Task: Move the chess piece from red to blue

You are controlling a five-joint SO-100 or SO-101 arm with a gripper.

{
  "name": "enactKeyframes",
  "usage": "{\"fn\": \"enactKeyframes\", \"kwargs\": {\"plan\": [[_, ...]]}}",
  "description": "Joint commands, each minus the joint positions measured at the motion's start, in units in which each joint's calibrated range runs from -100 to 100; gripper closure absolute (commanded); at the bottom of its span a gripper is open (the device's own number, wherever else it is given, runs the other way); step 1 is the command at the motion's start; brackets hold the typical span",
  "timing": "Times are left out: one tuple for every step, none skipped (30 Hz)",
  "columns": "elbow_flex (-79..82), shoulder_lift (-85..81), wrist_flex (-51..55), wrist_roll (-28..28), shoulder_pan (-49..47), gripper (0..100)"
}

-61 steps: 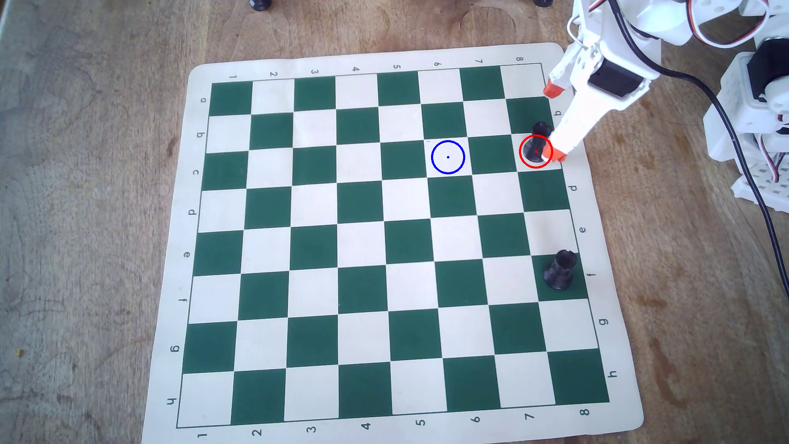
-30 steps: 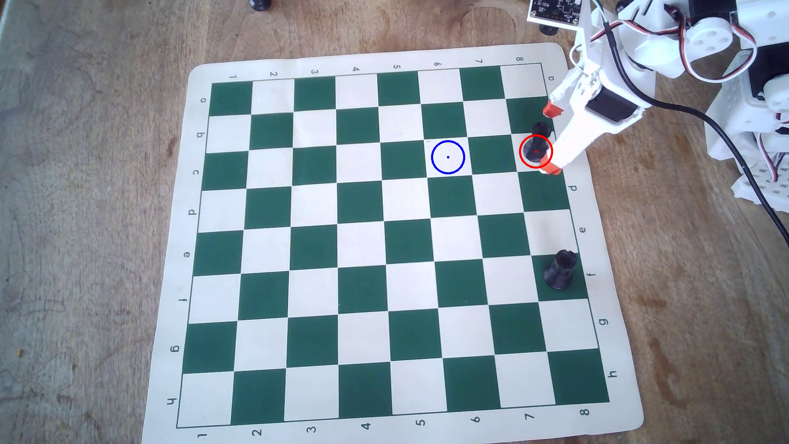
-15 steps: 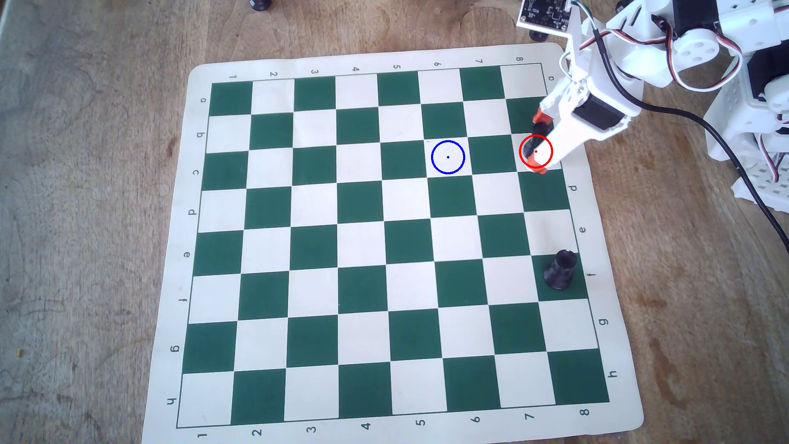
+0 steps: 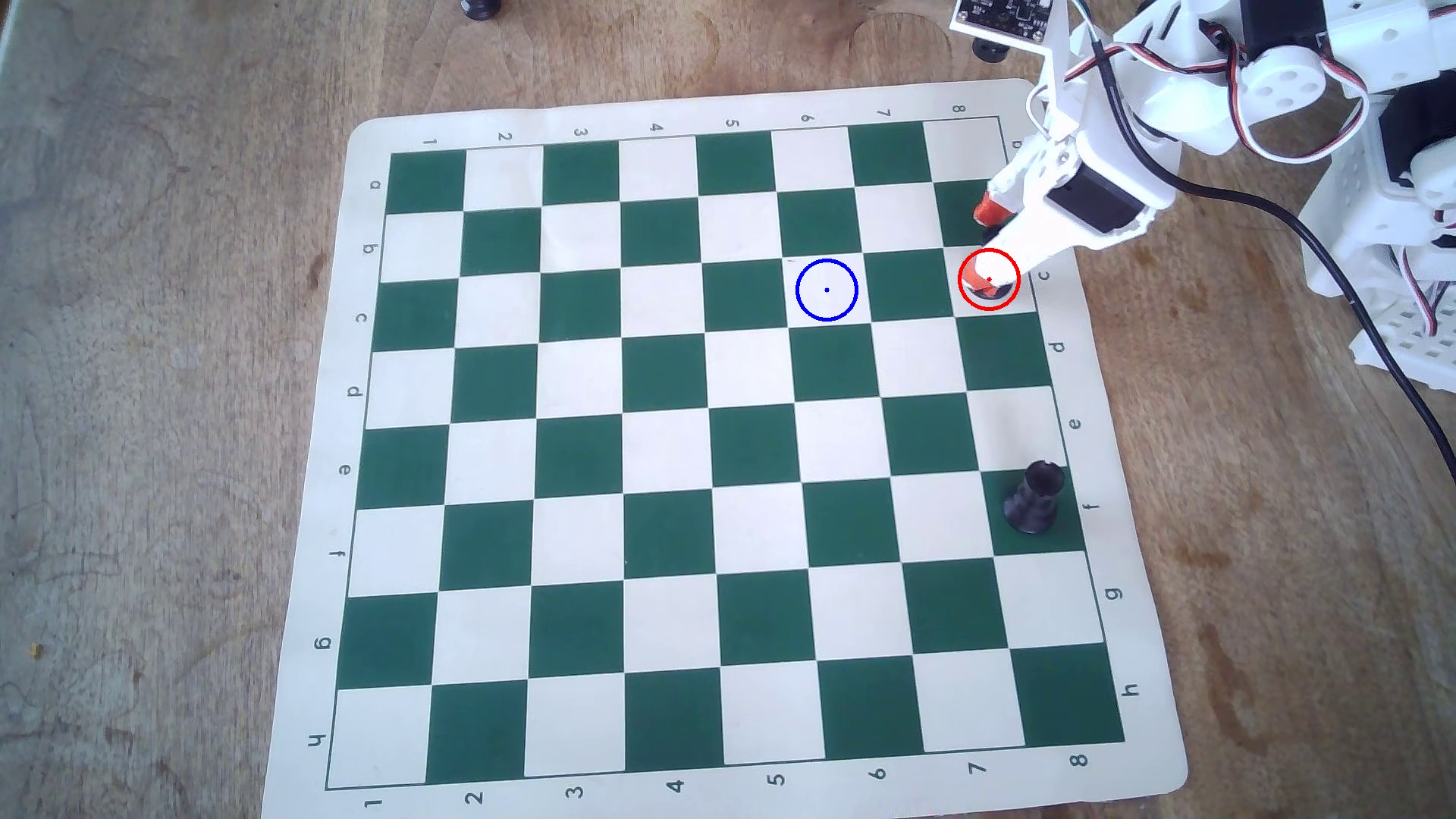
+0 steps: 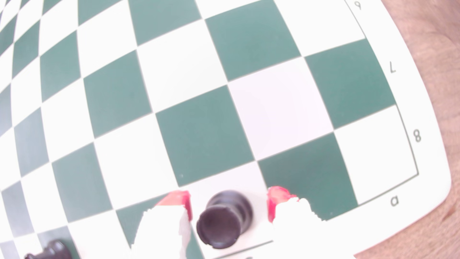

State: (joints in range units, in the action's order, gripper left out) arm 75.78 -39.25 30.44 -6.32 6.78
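I next need to grab the black chess piece with my gripper by its upper body above its base. Then I can move the chess piece (image 5: 224,219) onto the blue circle.
The black chess piece (image 5: 224,219) stands upright on a white square near the board's corner, seen from above in the wrist view. In the overhead view only its dark base (image 4: 996,294) shows inside the red circle (image 4: 960,277), under one finger. My gripper (image 5: 229,203) is open, with an orange-tipped finger on each side of the piece and a gap on both sides. In the overhead view the gripper (image 4: 986,246) hangs over the red circle. The blue circle (image 4: 826,290) lies two squares to the left in the same row, with nothing in it.
A stouter black piece with a castle-like top (image 4: 1034,498) stands on a green square lower on the right column, also at the wrist view's bottom left (image 5: 49,250). The green-and-white chess mat (image 4: 347,441) lies on a wooden table. The arm's base and cable (image 4: 1339,276) are at the right.
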Motion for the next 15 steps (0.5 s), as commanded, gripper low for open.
{"fn": "enactKeyframes", "kwargs": {"plan": [[-4.2,-0.7,-0.3,-0.1,-0.5,86],[-4.2,-0.7,-0.2,-0.1,-0.5,86],[-4.2,-0.7,-0.2,-0.2,-0.5,87],[-4.2,-0.8,-0.2,-0.2,-0.6,87],[-4.2,-0.8,-0.2,-0.3,-0.6,87],[-4.2,-0.9,-0.1,-0.4,-0.8,88],[-4.2,-0.9,0.0,-0.4,-1.0,88],[-4.2,-1.0,0.5,-0.4,-1.2,88],[-4.2,-1.0,0.5,-0.4,-1.3,89],[-4.2,-1.1,0.5,-0.5,-1.4,89],[-4.2,-1.1,0.5,-0.5,-1.5,90],[-4.2,-1.1,0.5,-0.5,-1.7,91],[-4.2,-1.1,0.6,-0.5,-1.7,91],[-4.2,-1.1,0.6,-0.5,-1.7,92],[-4.2,-1.1,0.7,-0.5,-1.7,92]]}}
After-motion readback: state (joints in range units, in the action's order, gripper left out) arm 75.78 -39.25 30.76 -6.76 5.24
